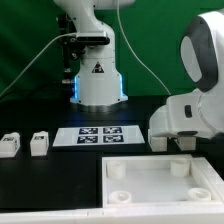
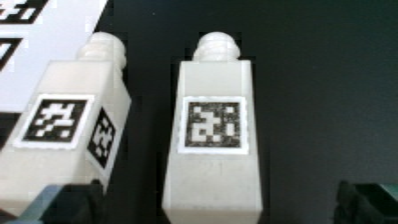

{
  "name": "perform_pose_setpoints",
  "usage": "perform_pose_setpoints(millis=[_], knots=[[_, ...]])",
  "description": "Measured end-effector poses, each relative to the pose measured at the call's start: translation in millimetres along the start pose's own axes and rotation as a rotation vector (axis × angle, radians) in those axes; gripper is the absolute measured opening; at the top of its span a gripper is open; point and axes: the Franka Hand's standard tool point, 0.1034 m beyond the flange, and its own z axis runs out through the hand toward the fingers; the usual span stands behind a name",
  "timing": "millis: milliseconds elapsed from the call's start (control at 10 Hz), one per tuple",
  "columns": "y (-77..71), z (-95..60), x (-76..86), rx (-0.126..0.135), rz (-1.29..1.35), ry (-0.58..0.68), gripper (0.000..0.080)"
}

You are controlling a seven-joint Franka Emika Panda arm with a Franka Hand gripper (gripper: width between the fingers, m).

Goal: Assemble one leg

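Note:
Next, my gripper grips the middle leg by its square end (image 2: 212, 198), to leave the leg's round peg free for the panel's corner hole.
In the wrist view two white legs lie side by side on the black table, each with a black-and-white tag and a round peg at its far end. One leg (image 2: 217, 120) lies between my fingers. The other leg (image 2: 75, 115) lies close beside it, apart by a narrow gap. My gripper (image 2: 217, 208) is open, with its dark fingertips (image 2: 368, 202) on either side of the middle leg and not touching it. In the exterior view my gripper (image 1: 175, 140) hangs low over the table at the right and partly hides these legs. Two more legs (image 1: 10, 145) (image 1: 39, 143) lie at the left.
The marker board (image 1: 100, 135) lies in the middle of the table and also shows in the wrist view (image 2: 15, 15). A large flat white panel (image 1: 160, 182) with corner holes lies at the front. The robot base (image 1: 98, 80) stands behind.

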Motion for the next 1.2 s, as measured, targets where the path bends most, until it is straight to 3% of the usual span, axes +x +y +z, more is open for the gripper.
perform_pose_setpoints(millis=[300,1200], knots=[[0.2,13.6,1.5,-0.004,0.023,-0.044,0.0649],[-8.1,21.6,-1.4,-0.023,0.013,-0.052,0.0623]])
